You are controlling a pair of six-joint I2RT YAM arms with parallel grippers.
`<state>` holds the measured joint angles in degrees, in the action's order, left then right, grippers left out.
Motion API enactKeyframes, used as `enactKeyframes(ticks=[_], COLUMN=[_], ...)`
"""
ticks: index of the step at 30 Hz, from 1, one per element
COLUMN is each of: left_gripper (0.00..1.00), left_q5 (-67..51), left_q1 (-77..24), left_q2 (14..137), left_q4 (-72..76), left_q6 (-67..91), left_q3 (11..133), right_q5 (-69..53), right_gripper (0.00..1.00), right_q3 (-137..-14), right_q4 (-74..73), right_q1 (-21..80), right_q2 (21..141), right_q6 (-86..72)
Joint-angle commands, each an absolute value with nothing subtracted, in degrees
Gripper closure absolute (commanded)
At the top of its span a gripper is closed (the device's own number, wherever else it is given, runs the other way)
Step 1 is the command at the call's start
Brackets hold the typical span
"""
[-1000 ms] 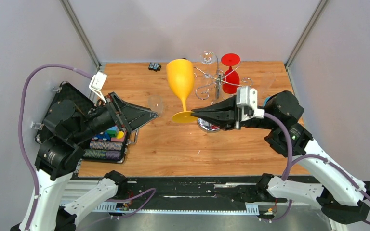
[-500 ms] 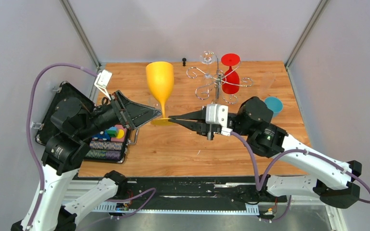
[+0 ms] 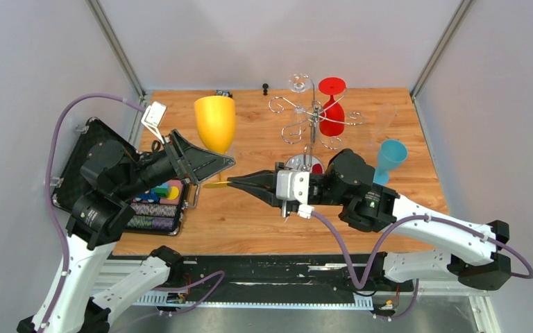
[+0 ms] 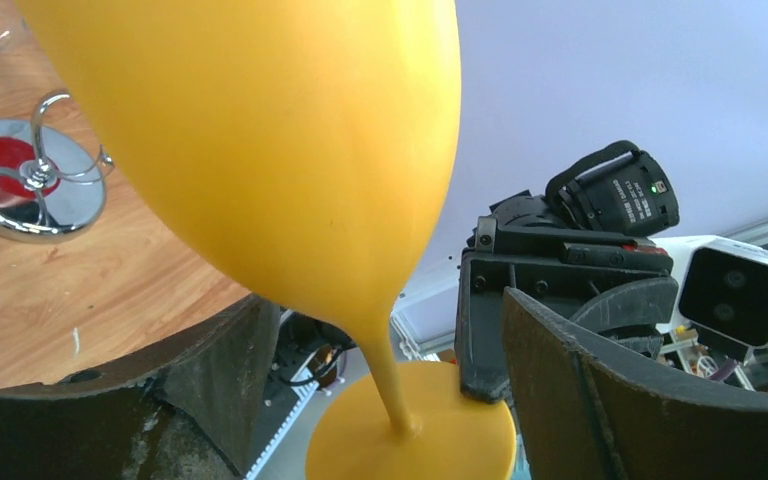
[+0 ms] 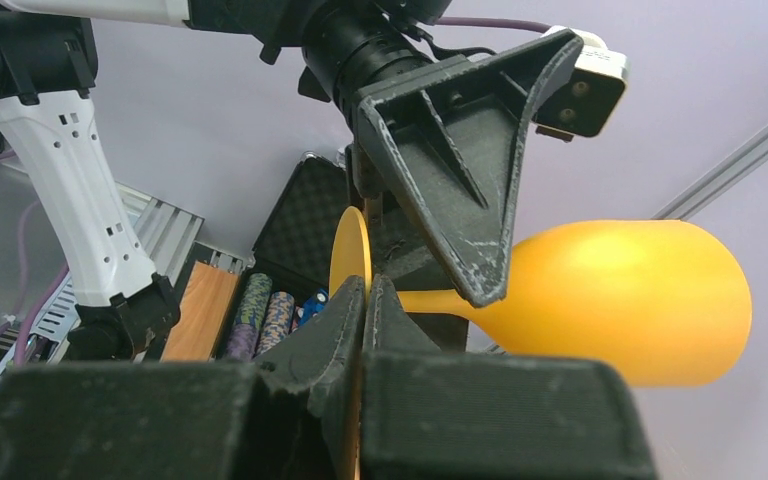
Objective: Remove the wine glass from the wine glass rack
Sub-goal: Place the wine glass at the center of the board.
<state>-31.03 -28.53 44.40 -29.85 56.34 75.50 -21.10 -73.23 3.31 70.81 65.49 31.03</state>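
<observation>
The yellow wine glass has its thin stem below the glass's bowl farther in than the ends of both fingers. It is now time for my left gripper to close on the glass.
The yellow wine glass is off the wine glass rack and hangs tilted over the left of the table. My right gripper is shut on the rim of its round foot. My left gripper is open, with its fingers either side of the thin stem and a gap on both sides. The yellow bowl fills the left wrist view. A red wine glass and a clear one still hang on the rack's hooks.
An open black case holding poker chips lies at the left edge under my left arm. A blue glass and a clear cup stand at the right. The rack's mirrored base sits just behind my right wrist.
My right gripper has carried the yellow glass left and nearer, away from the rack, bringing its stem between my left gripper's fingers. The left jaws have narrowed slightly.
</observation>
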Motion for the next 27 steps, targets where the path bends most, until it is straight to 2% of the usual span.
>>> enactKeyframes(ticks=[1,9,15,21,23,24,27], left_gripper=[0.18,0.4,0.61,0.87,1.0,1.0,1.0], left_q5=[-31.6,-31.9,-32.3,-33.0,-33.6,-33.8,-34.4], left_q1=[-28.7,-28.7,-28.7,-28.7,-28.7,-28.7,-28.7], left_q2=[43.9,43.6,43.2,43.1,43.5,43.7,43.9], left_q4=[-27.1,-27.0,-27.1,-27.5,-27.6,-27.6,-27.7], left_q6=[57.0,57.3,57.2,56.7,56.4,56.4,55.8], left_q3=[75.0,75.0,74.8,74.9,75.0,75.1,75.2], right_q5=[-18.9,-14.6,-12.7,-11.9,-11.6,-11.5,-11.3], right_gripper=[1.0,1.0,1.0,1.0,1.0,0.99,0.85], right_q3=[-75.8,-75.5,-75.7,-75.5,-75.2,-75.0,-74.2], right_q4=[6.3,7.8,9.0,9.1,9.1,9.1,8.9], right_q1=[72.7,74.2,74.9,75.4,75.4,75.5,75.5], right_q2=[65.8,66.8,67.4,66.9,66.5,66.3,65.3], right_q6=[35.1,38.3,39.8,39.5,38.9,38.8,38.5])
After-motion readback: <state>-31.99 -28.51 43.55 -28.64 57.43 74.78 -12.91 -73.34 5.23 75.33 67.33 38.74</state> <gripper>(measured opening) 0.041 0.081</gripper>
